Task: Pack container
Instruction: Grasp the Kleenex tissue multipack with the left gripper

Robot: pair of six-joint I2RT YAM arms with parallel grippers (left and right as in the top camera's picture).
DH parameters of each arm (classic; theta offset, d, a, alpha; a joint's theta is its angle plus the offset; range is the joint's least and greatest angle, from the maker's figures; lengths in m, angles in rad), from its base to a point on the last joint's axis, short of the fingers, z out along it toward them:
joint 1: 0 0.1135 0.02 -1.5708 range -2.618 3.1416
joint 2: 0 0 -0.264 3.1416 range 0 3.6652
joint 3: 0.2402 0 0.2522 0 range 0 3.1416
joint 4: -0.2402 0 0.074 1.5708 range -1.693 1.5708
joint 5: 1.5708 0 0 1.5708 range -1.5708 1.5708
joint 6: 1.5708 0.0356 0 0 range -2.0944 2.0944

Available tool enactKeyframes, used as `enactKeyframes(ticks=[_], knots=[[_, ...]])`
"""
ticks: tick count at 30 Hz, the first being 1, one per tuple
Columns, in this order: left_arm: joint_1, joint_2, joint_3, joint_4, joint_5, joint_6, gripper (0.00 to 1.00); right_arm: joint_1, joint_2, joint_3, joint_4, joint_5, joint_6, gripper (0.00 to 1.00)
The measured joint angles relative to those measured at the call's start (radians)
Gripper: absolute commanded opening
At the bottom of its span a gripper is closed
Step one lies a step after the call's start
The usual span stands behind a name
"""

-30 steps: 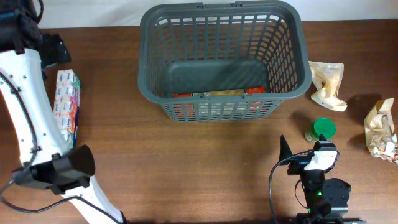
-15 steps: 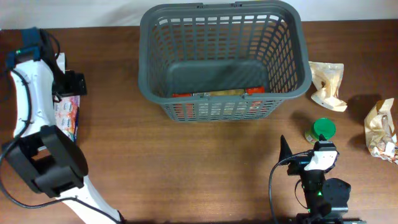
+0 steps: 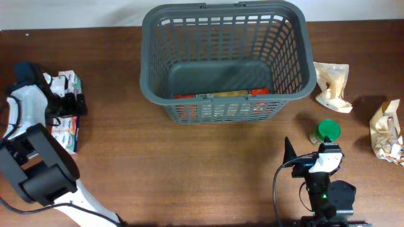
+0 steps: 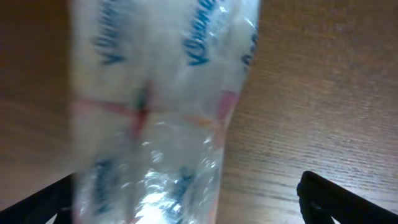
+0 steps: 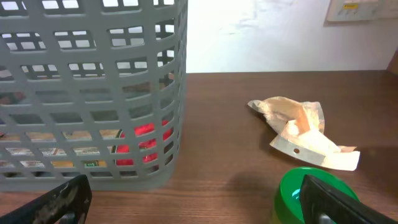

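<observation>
The robot's left gripper should next grab the clear-wrapped tissue pack across its narrow width, near the pack's middle, to lay it lengthwise inside the basket (image 3: pixel 227 38).
The container, a large dark grey basket (image 3: pixel 227 38) with slotted sides, stands at the back middle; it also shows in the right wrist view (image 5: pixel 93 93). A flat red and yellow package (image 3: pixel 214 95) lies in it. My left gripper (image 3: pixel 68 106) is open at the far left, low over a clear-wrapped tissue pack (image 3: pixel 65 129). In the left wrist view the pack (image 4: pixel 155 93) lies close to the left finger, with bare table between it and the right finger. My right gripper (image 3: pixel 309 152) is open and empty at the front right, its fingers (image 5: pixel 193 205) wide apart, just short of a green-lidded jar (image 3: pixel 327 131).
Two crumpled tan paper bags lie at the right, one (image 3: pixel 332 85) beside the basket and one (image 3: pixel 386 131) near the table's right edge. The jar's green lid (image 5: pixel 295 193) and the nearer bag (image 5: pixel 298 127) show in the right wrist view. A white wall runs behind the table.
My left arm has brought its gripper almost straight down over the tissue pack. The right arm has not moved.
</observation>
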Motion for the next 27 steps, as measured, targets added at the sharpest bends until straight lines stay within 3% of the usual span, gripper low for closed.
enactKeyframes(ticks=[10,11,12,15,16,23,27], knots=[[0.000,0.000,-0.106,0.103,0.008,0.022,1.00,0.000,0.000,0.000,0.000,0.000,0.001,0.99],[0.000,0.000,-0.106,0.105,0.001,0.022,0.96,0.000,0.000,0.000,0.000,0.000,0.000,0.99],[0.000,0.000,-0.108,0.106,-0.009,0.022,0.80,0.000,0.000,0.000,0.000,0.000,0.001,0.99],[0.000,0.000,-0.109,0.106,-0.029,0.025,0.08,0.000,0.000,0.000,0.000,0.000,0.000,0.99],[0.001,0.000,-0.109,0.106,-0.034,0.025,0.02,0.000,0.000,0.000,0.000,0.000,0.001,0.99],[0.000,-0.006,-0.107,0.100,-0.040,0.029,0.02,0.000,0.000,0.000,0.000,0.000,0.001,0.99],[-0.026,-0.004,-0.052,-0.012,-0.040,0.029,0.02,0.000,0.000,0.000,0.000,0.000,0.001,0.99]])
